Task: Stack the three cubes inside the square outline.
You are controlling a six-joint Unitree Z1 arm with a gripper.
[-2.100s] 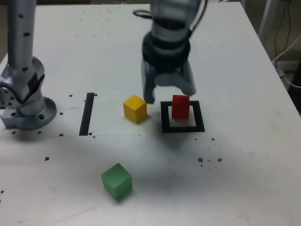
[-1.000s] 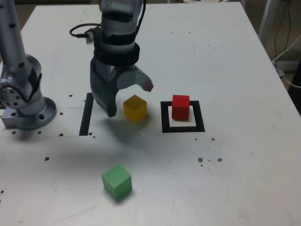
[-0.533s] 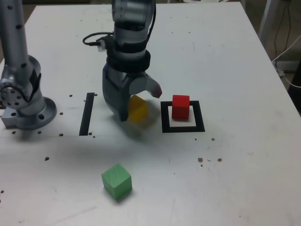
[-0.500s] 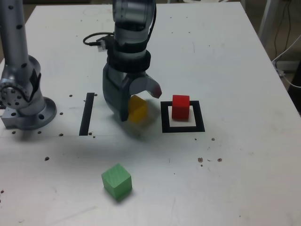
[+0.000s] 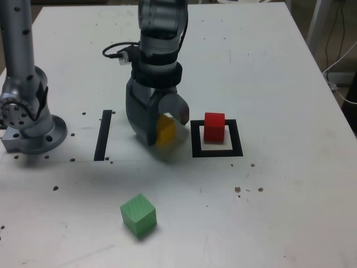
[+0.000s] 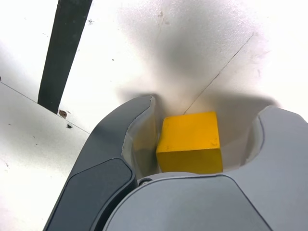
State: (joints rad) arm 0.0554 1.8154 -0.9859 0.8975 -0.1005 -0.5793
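The yellow cube should be grabbed next by its two opposite sides with my gripper, so that I can stack the cube inside the square outline (image 5: 217,152).
The yellow cube (image 5: 166,132) sits on the white table between the two fingers of my gripper (image 5: 164,129), which has come down over it. In the wrist view the yellow cube (image 6: 190,142) lies close against one finger (image 6: 139,125), while a small gap shows to the other finger (image 6: 269,134); the gripper (image 6: 204,120) is still open. The red cube (image 5: 214,127) stands at the back of the square outline (image 5: 217,152), just to the exterior view's right of the gripper. The green cube (image 5: 138,215) lies alone nearer the front.
A straight black strip (image 5: 103,135) lies to the exterior view's left of the gripper and appears in the wrist view as the black strip (image 6: 62,48). The arm's base (image 5: 28,120) stands at the far left. A black cable (image 5: 120,53) loops behind the wrist.
The gripper moved from over the red cube to the yellow cube, came down around it, and its fingers have narrowed towards the cube. No cube has moved.
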